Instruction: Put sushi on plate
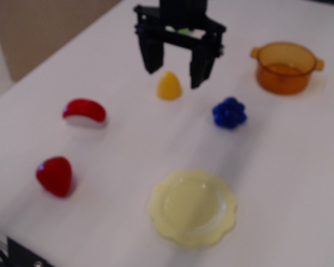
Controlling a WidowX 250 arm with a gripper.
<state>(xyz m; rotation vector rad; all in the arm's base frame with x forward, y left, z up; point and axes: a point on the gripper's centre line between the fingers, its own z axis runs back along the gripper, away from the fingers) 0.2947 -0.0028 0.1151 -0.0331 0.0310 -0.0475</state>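
My gripper takes hold of the sushi by the middle of its red-topped body (84, 111) next, to put the sushi on the plate (192, 207).
The sushi (84, 112), a small oblong piece with a glossy red top over a white base, lies on the white table at the left. The pale yellow scalloped plate (192, 207) sits at the front centre and holds nothing. My black gripper (176, 71) hangs at the top centre, open and empty, its two fingers spread either side of a yellow cone-shaped toy (169, 85) just below it. The gripper is well to the right of and behind the sushi.
A red strawberry (55, 176) lies at the front left. A blue grape cluster (229, 113) lies right of centre. A translucent orange pot (285, 67) with handles stands at the back right. The table's left edge runs diagonally at the upper left.
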